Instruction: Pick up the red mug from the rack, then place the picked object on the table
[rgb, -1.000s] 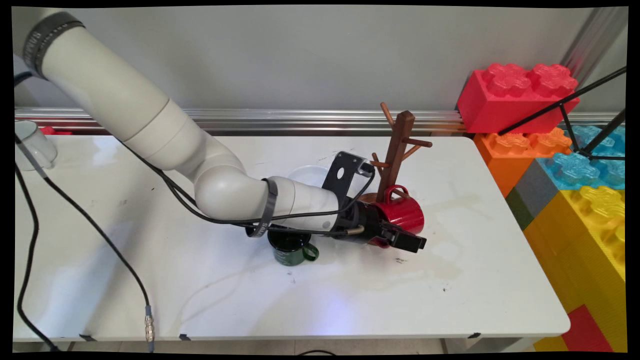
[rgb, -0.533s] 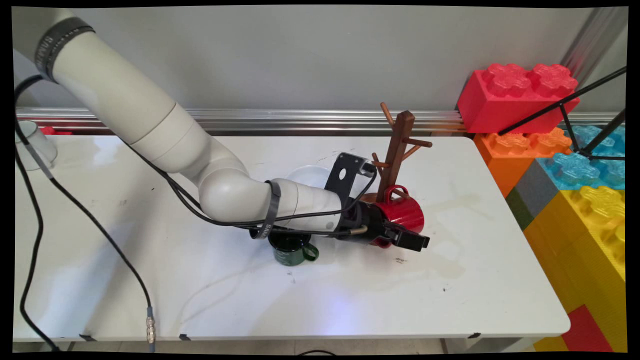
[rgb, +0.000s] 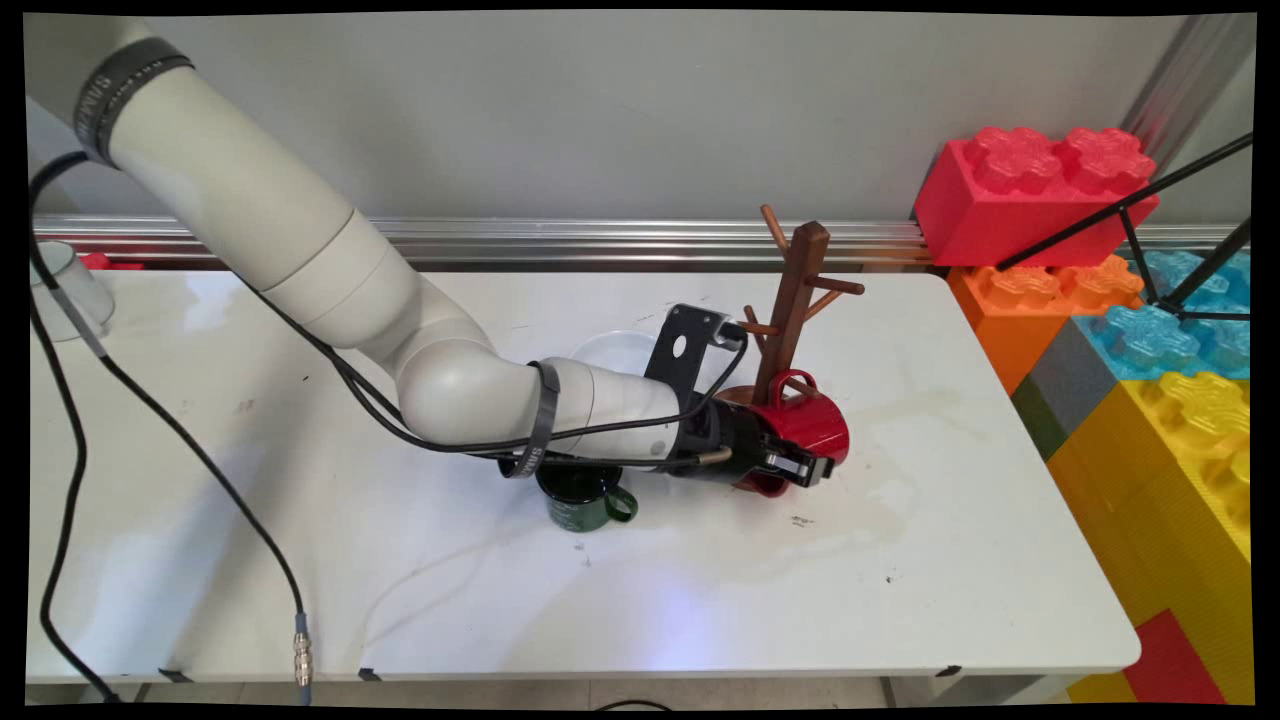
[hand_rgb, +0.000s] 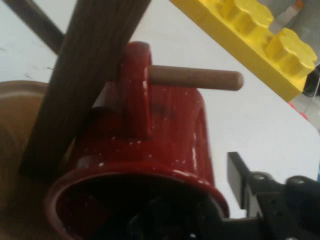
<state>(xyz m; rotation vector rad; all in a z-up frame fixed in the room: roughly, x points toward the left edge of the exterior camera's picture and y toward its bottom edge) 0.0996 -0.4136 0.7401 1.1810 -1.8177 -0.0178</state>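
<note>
My gripper is to pick up the red mug by its rim (hand_rgb: 214, 194) next, and that leaves the red mug's handle (hand_rgb: 136, 92) free to slide off the wooden peg.
A red speckled mug (rgb: 812, 421) hangs by its handle on a low peg (hand_rgb: 196, 78) of the brown wooden mug tree (rgb: 795, 300), its mouth turned toward the hand. My gripper (rgb: 796, 466) is at the mug's rim (hand_rgb: 165, 172) and is shut. One finger (hand_rgb: 239, 176) shows outside the mug wall. The other finger is lost in the dark inside the mug. The tree's trunk (hand_rgb: 85, 80) crosses the hand view just behind the handle.
A dark green mug (rgb: 583, 498) stands under the forearm, and a white bowl, blue outside (rgb: 612, 350), lies behind it. A white mug (rgb: 65, 290) sits at the far left. Large toy blocks (rgb: 1040, 190) are stacked beyond the table's right edge, with a yellow one (hand_rgb: 245, 30) showing in the hand view.
The outer finger, which reached past the mug toward the right, now ends shorter against the mug's side. The hand has drawn back a little to the left. The mug stays on the peg.
</note>
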